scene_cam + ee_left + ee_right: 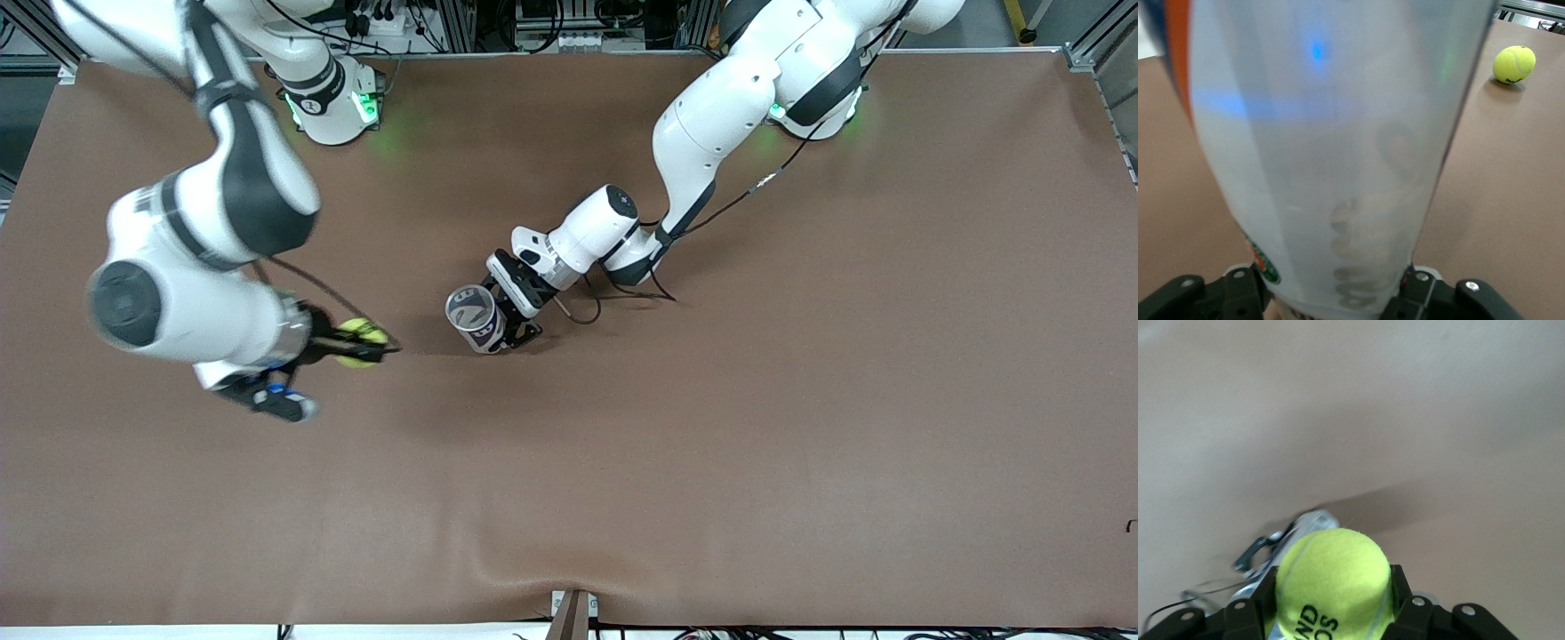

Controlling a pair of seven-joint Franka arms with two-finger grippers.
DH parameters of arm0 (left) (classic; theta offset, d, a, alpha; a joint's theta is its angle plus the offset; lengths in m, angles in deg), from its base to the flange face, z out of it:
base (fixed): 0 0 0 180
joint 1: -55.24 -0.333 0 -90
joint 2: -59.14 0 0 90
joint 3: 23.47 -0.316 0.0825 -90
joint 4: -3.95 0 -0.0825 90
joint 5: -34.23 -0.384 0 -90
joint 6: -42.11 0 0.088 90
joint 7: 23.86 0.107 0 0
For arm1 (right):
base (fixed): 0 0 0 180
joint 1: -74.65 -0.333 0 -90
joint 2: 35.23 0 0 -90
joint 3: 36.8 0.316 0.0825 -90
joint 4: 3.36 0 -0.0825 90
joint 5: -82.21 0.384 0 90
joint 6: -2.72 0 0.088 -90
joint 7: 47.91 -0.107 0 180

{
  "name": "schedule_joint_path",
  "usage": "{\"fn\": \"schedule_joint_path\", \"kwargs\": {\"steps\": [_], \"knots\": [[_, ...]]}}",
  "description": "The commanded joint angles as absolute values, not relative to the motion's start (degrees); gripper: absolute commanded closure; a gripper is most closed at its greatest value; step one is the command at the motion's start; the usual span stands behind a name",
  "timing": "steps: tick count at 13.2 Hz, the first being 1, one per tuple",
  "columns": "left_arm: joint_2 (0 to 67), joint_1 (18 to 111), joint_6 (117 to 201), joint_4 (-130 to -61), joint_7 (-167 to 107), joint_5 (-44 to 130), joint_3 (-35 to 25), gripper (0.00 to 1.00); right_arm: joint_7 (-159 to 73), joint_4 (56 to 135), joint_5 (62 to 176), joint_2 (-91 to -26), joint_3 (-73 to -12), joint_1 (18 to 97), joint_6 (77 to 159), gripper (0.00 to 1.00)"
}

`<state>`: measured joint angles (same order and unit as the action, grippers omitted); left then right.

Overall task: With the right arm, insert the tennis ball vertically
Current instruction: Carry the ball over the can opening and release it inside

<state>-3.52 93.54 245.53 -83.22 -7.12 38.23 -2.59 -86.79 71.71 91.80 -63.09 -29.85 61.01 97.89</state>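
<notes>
I should wait to open my right gripper, because the tennis ball [363,329] hangs short of the tube's opening and the ball would miss if I let go now. I should first move the ball about 10 cm across, toward the tube's opening, and lower it about 6 cm.
My right gripper [366,343] is shut on a yellow-green tennis ball [360,342] and holds it over the table, toward the right arm's end from the tube. In the right wrist view the ball [1333,580] sits between the black fingers [1245,613]. My left gripper [508,327] is shut on a clear tennis-ball tube [471,313] with a dark label, its open mouth facing up. The tube [1331,133] fills the left wrist view, clamped at its lower end. A tennis ball [1513,64] also shows there, with no gripper visible around it.
The brown table mat [711,444] spreads wide around both grippers. A black cable [622,292] loops on the table beside the left wrist. A metal bracket [573,613] sits at the table edge nearest the front camera.
</notes>
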Motion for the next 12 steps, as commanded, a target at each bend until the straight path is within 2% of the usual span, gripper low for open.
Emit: {"fn": "schedule_joint_path", "kwargs": {"steps": [1,12], "knots": [[-3.7,94.09,245.75,-82.27,-7.51,38.71,-2.56,0.3,-96.13,70.2,93.72,-63.26,-30.56,56.29,97.03,1.0],[-3.7,94.18,245.75,-82.44,-7.51,38.62,-2.56,0.3,-101.0,73.01,93.11,-65.55,-30.91,51.0,99.39,1.0]]}}
